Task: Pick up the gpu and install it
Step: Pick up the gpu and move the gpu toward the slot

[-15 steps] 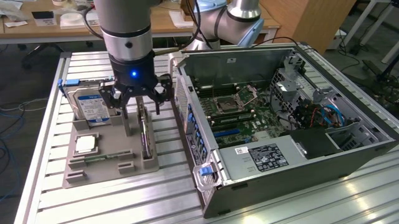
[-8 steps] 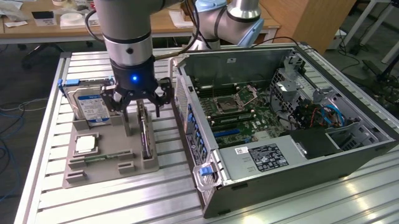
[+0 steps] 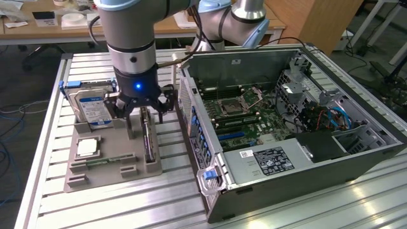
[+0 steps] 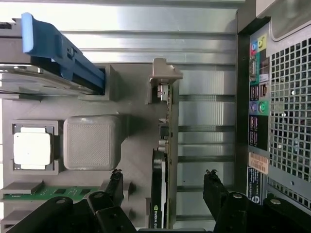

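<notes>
I will next grab the GPU with my gripper by its upper edge across the black cooler (image 4: 156, 194), because the tray slot hides the GPU's lower edge.
The gpu (image 3: 148, 139) stands on edge in a slot of the grey holder tray (image 3: 108, 176), a thin black card with a silver bracket at its far end. My gripper (image 3: 144, 109) hangs straight above it, open. From the wrist, the gpu (image 4: 164, 145) is seen edge-on, with its black cooler (image 4: 156, 194) on one face and the bracket (image 4: 163, 80) at the end. My gripper (image 4: 164, 183) straddles the card, one black finger (image 4: 115, 180) on each side and both clear of it.
The open computer case (image 3: 286, 119) lies at the exterior view's right, motherboard exposed, with its rear port panel (image 4: 257, 107) close to the gpu. The tray also holds a hard drive (image 3: 92, 107) with a blue handle (image 4: 58, 48), a processor (image 4: 31, 148) and a memory stick (image 4: 43, 193).
</notes>
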Available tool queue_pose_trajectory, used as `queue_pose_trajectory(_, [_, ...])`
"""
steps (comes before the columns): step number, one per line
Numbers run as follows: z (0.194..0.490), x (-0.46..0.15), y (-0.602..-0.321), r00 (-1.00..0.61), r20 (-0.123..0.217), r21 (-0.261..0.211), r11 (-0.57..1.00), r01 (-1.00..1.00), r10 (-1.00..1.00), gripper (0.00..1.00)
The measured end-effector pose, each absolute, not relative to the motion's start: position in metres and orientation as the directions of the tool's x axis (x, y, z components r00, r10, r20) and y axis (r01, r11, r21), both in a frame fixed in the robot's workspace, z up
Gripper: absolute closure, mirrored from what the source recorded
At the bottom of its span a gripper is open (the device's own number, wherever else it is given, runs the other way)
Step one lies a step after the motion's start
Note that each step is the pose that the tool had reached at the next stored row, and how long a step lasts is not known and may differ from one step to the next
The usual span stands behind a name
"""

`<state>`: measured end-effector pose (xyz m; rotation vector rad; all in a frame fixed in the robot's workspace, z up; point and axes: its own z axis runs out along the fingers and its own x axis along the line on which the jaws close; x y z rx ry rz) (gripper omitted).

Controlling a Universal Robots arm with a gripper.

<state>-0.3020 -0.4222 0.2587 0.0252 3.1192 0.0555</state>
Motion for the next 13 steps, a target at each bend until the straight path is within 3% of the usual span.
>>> queue_pose_trajectory(13, [0.235,-0.302,-0.43,-1.0,-0.02,0.038,0.999,0.015,0.016,0.24])
